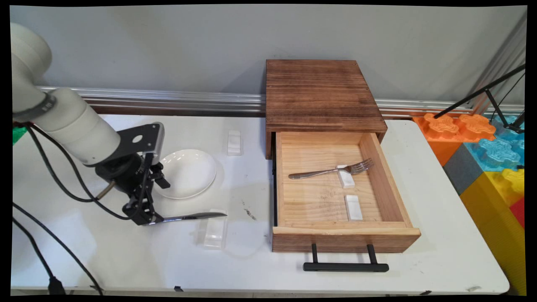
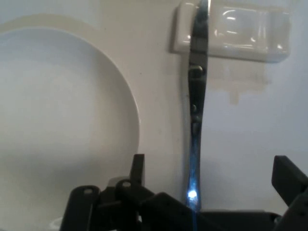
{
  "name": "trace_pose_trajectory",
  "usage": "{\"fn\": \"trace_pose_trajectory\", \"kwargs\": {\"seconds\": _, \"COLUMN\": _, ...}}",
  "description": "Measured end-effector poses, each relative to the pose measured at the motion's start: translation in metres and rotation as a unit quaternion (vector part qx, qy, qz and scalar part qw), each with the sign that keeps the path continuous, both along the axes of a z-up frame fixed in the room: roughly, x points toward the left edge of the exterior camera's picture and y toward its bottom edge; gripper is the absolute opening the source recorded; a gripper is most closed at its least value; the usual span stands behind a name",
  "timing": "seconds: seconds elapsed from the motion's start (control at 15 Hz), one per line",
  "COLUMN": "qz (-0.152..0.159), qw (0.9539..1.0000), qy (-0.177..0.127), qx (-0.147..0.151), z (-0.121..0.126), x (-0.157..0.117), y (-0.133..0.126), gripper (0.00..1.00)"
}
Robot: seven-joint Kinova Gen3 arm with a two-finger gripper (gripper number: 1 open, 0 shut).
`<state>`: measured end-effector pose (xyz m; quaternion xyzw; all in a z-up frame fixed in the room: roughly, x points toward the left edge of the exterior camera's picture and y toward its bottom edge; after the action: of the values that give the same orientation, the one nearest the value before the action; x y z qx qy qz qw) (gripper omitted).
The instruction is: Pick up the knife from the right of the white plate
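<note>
My gripper grabs the metal knife by its handle [image 1: 173,219] next, to put it on the bare white rest in the drawer [image 1: 353,208].
My gripper [image 1: 144,219] hangs low over the table's left part, open, with its fingers astride the handle end of a silver knife [image 1: 191,217]. In the hand view the knife [image 2: 196,96] runs up between the left finger [image 2: 138,168] and the right one, touching neither. Its blade tip lies over a clear white cutlery rest [image 1: 214,233], which the hand view shows as the rest [image 2: 240,31] at the top. A white plate [image 1: 186,173] sits just beyond the gripper, and the plate [image 2: 62,110] fills the left of the hand view.
A dark wooden box [image 1: 321,92] stands at the back with its pale drawer [image 1: 394,184] pulled open. Inside are a fork [image 1: 331,170] on a white rest [image 1: 346,178] and a second rest [image 1: 353,207]. Another rest [image 1: 234,142] lies behind the plate.
</note>
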<state>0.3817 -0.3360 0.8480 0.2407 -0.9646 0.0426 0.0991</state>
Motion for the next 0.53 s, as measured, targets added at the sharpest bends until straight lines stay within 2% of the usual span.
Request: {"fn": "trace_pose_trajectory", "kwargs": {"seconds": 0.53, "qz": 0.031, "qw": 0.9995, "qy": -0.006, "qx": -0.004, "z": -0.026, "x": -0.015, "y": 0.004, "gripper": 1.00}}
